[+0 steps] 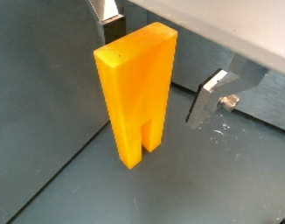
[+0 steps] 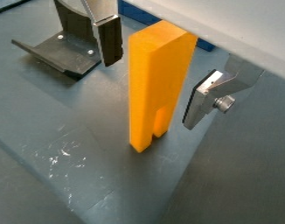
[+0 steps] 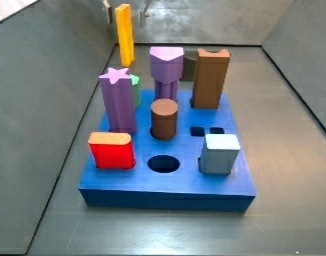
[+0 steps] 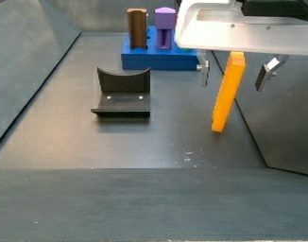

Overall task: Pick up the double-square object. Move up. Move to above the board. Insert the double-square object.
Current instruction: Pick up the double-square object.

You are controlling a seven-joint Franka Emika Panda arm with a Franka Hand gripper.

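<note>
My gripper will grab the orange block by its upper part (image 3: 124, 18). The block's slotted foot will then be free to go into the board (image 3: 166, 190).
The double-square object (image 1: 135, 87) is a tall orange block with a slot at its foot, and it stands upright on the dark floor. It also shows in a wrist view (image 2: 156, 87) and in both side views (image 3: 123, 30) (image 4: 228, 90). My gripper (image 1: 159, 52) (image 2: 156, 68) (image 4: 233, 71) is open and straddles the block's upper part. One finger (image 2: 110, 39) is on one side and the other finger (image 2: 204, 96) on the other, each with a gap to the block. The blue board (image 3: 166, 190) (image 4: 157, 59) lies apart from the block.
The board holds a purple star post (image 3: 119, 95), a purple post (image 3: 166, 65), a brown block (image 3: 211, 75), a brown cylinder (image 3: 163, 118), a red piece (image 3: 111, 150) and a grey cube (image 3: 221, 153). A round hole (image 3: 163, 163) and small square holes (image 3: 206, 131) are open. The fixture (image 4: 121, 93) (image 2: 63, 52) stands nearby.
</note>
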